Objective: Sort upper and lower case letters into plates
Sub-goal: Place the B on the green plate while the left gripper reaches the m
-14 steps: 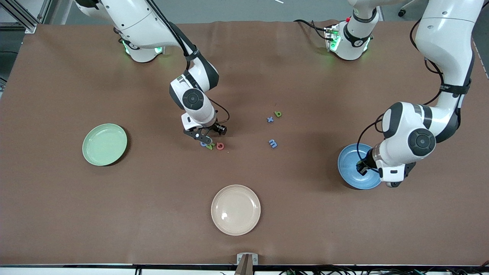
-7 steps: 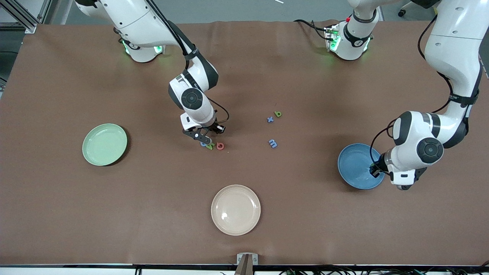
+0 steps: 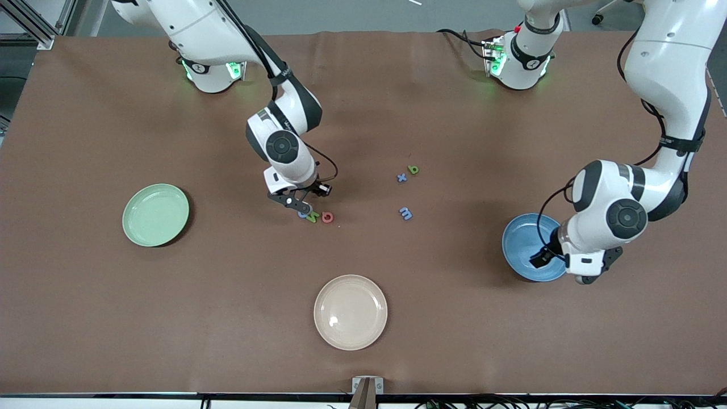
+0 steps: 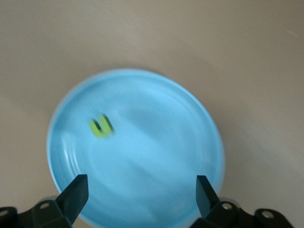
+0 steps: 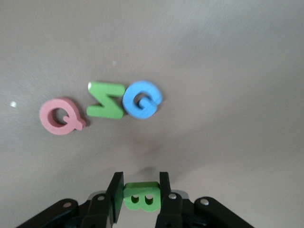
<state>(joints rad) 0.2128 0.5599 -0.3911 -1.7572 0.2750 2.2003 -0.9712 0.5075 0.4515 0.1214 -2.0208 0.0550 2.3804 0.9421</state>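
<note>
My left gripper picks up the blue m by its arched top and the bottom ends of its legs next, to sort the lower case letters into the blue plate.
My right gripper (image 3: 296, 205) (image 5: 141, 190) is shut on a green capital B (image 5: 141, 199), just above the table beside a red Q (image 3: 327, 217) (image 5: 59, 116), a green N (image 3: 312, 216) (image 5: 107, 100) and a blue G (image 5: 141, 99). Toward the left arm's end lie a blue x (image 3: 401, 178), a green b (image 3: 413, 169) and a blue m (image 3: 405, 213). My left gripper (image 3: 538, 260) (image 4: 141, 183) hangs open over the blue plate (image 3: 519, 238) (image 4: 156, 142), where a small green letter (image 4: 101, 126) lies, blurred. The mint green plate (image 3: 155, 215) sits at the right arm's end.
A cream-beige plate (image 3: 350, 312) sits near the table's front edge, nearer to the front camera than the letters. Brown cloth covers the table (image 3: 454, 329). Both arm bases stand along the table's back edge.
My left gripper has opened and a green letter now lies in the blue plate. My right gripper has shut on the green B and shifted slightly toward the right arm's end.
</note>
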